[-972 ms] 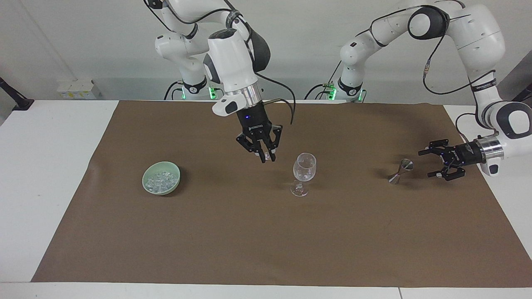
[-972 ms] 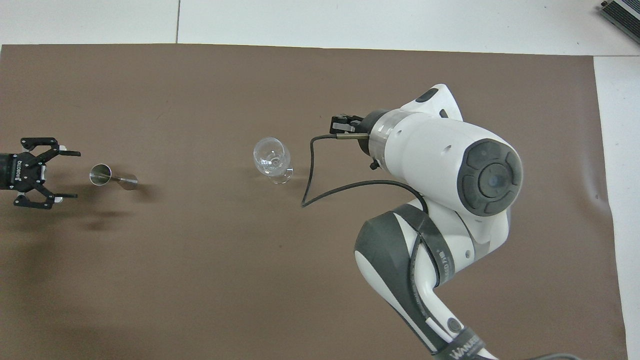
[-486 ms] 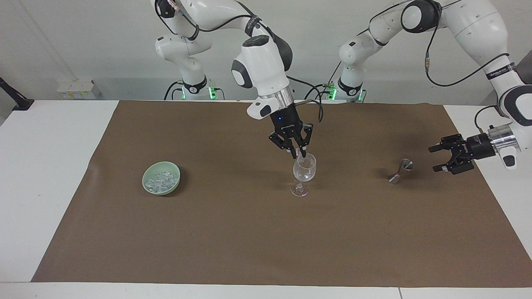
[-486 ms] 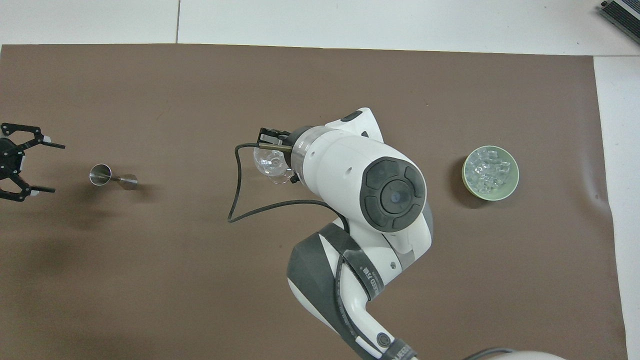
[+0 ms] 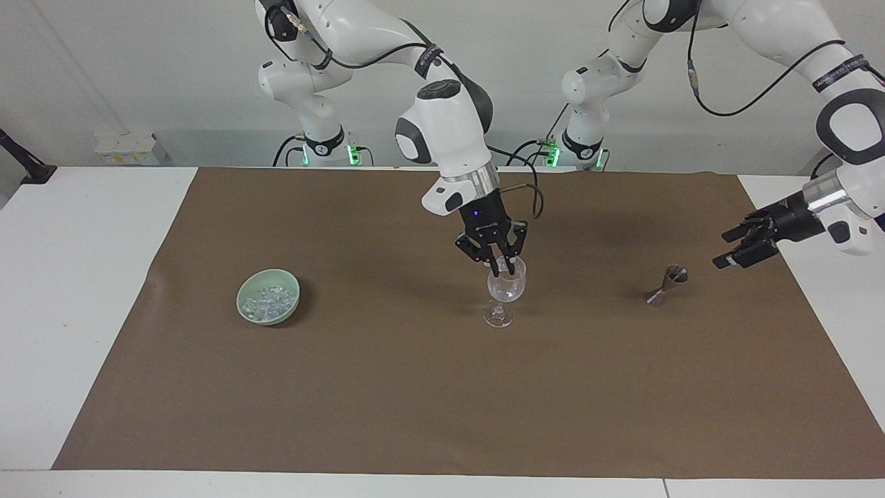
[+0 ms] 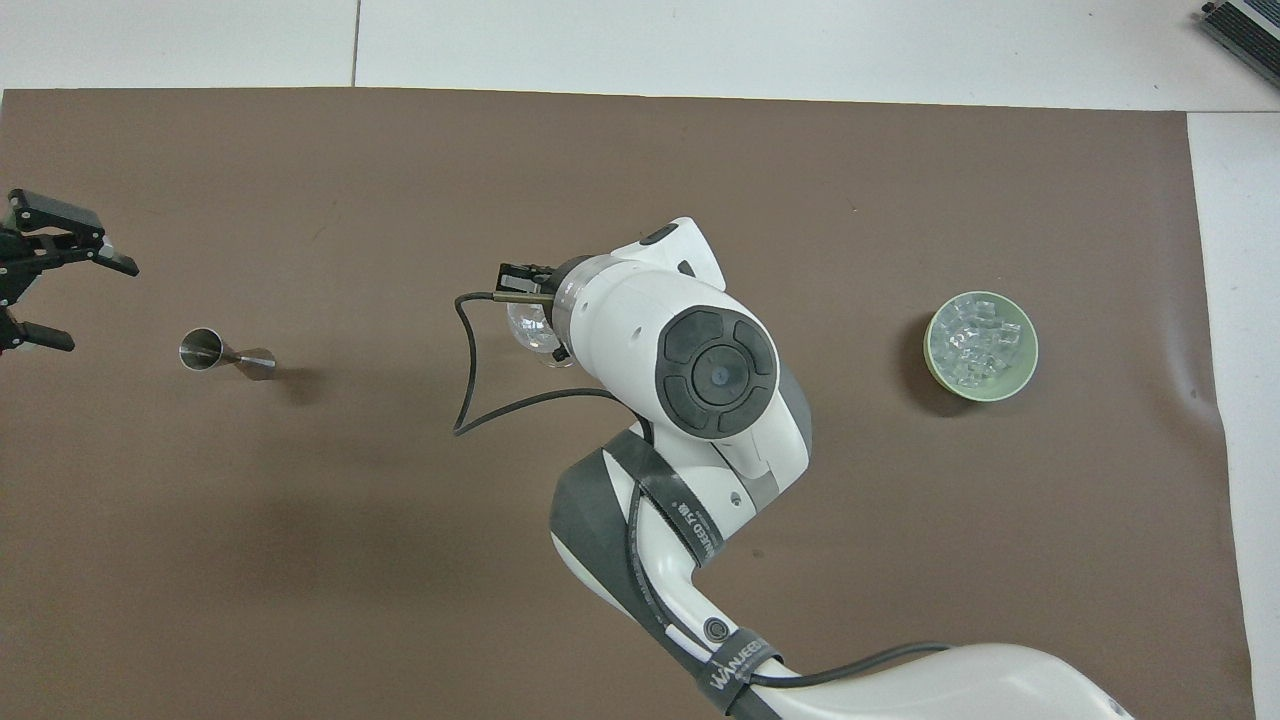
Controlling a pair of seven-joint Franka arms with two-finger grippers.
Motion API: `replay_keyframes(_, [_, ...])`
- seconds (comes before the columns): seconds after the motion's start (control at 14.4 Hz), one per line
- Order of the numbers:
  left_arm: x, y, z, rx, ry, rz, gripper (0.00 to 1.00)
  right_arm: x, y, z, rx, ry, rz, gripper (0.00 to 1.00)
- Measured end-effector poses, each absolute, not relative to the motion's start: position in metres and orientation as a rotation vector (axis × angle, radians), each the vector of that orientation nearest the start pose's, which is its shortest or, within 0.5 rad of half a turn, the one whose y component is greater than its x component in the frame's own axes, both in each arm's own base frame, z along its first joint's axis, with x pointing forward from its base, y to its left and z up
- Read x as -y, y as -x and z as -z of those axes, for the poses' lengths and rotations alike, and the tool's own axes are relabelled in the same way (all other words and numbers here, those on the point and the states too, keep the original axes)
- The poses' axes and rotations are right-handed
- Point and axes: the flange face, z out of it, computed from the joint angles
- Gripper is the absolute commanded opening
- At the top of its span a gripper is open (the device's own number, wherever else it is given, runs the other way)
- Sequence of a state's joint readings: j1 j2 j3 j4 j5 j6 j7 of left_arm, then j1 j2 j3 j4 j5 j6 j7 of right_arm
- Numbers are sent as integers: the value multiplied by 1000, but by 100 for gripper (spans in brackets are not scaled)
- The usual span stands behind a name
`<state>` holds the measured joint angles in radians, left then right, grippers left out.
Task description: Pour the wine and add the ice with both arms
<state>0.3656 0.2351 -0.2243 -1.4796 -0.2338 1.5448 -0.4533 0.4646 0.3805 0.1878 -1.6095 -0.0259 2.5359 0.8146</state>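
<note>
The ice would stay in the glass, so my right gripper, over the glass's rim, should release it now.
A clear stemmed glass (image 5: 507,290) stands mid-mat, partly covered by the right arm in the overhead view (image 6: 525,325). My right gripper (image 5: 502,265) hangs straight over it, shut, with its fingertips at the rim; I cannot tell whether a cube sits between them. The ice (image 5: 268,299) (image 6: 975,340) is heaped in a pale green bowl (image 5: 243,304) (image 6: 935,365) toward the right arm's end. My left gripper (image 5: 722,249) (image 6: 100,307) is open in the air beside a small steel jigger (image 5: 667,285) (image 6: 227,355), apart from it. No wine is in view.
A brown mat (image 5: 415,401) covers most of the white table. The right arm's cable (image 6: 470,400) loops down close to the glass. A small white box (image 5: 124,149) sits at the table's corner near the right arm's base.
My right gripper swung from between bowl and glass to over the glass and came down to its rim, uncovering the bowl in the overhead view. My left gripper rose and drew back from the jigger.
</note>
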Motion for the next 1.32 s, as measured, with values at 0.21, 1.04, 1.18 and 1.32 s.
replay_keyframes(0.21, [-50,-603,-560,758,3240,-230,100,-415,-574,-475,-239,2677,530,18])
replay_keyframes(1.04, [46,-558,-650,334,3182,41,100,-416,-575,-479,-236,2664,546,34])
replay_keyframes(1.18, [48,-553,-657,327,3180,54,100,-416,-575,-479,-235,2664,546,35])
replay_keyframes(1.32, [50,-544,-663,319,3176,43,100,-416,-575,-479,-235,2664,547,38])
